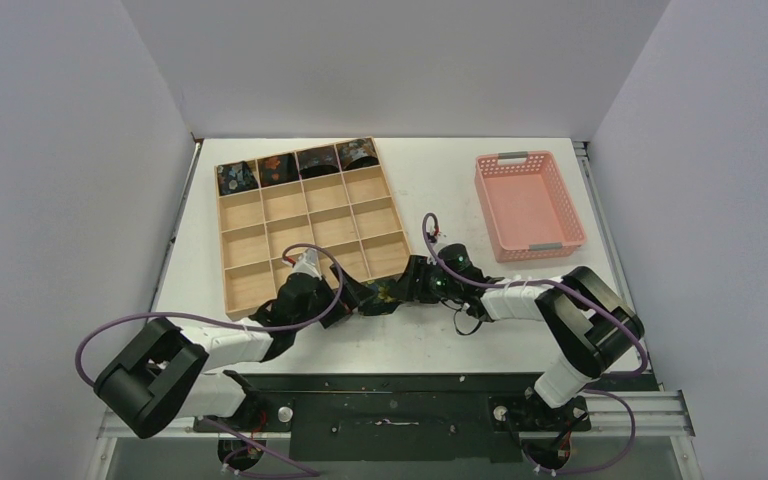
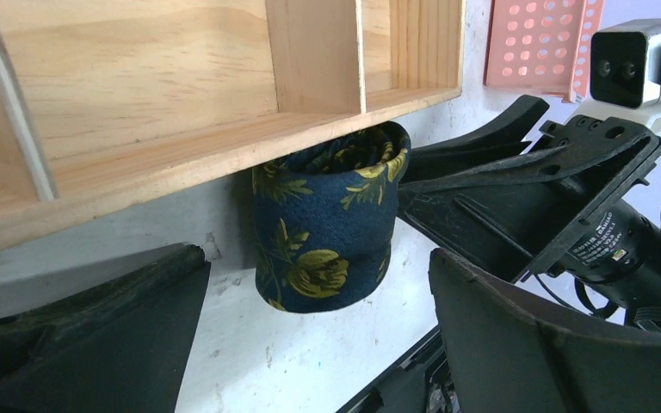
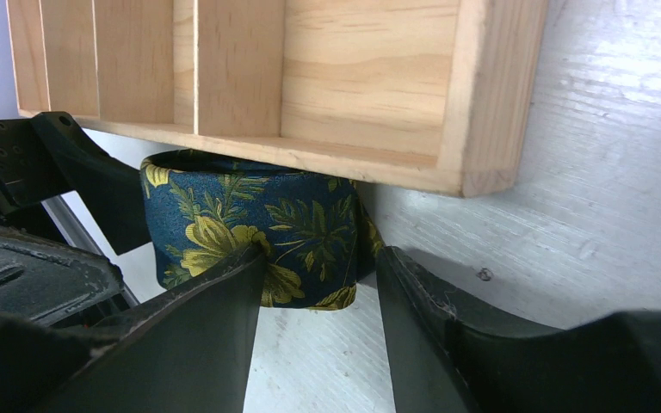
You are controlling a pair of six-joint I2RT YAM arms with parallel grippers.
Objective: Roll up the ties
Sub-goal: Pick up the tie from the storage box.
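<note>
I will next grab the rolled tie (image 1: 374, 298) across its outer sides with my left gripper. That keeps the coil closed, so I can place it in the tray.
A rolled tie (image 1: 374, 298), navy with yellow flowers, stands as a coil on the table against the front wall of the wooden tray (image 1: 260, 235). It shows in the left wrist view (image 2: 327, 228) and in the right wrist view (image 3: 258, 219). My left gripper (image 1: 348, 300) is open, with the coil just beyond its fingertips (image 2: 318, 344). My right gripper (image 1: 402, 291) is closing on the coil's other side (image 3: 318, 292). Its left finger (image 3: 198, 335) overlaps the coil's lower edge. Several more rolled ties (image 1: 276, 166) fill the tray's back row.
A pink plastic basket (image 1: 528, 205) stands at the back right of the white table. The tray's front wall (image 3: 327, 159) is right behind the coil. The two grippers face each other closely; the right one shows in the left wrist view (image 2: 525, 189).
</note>
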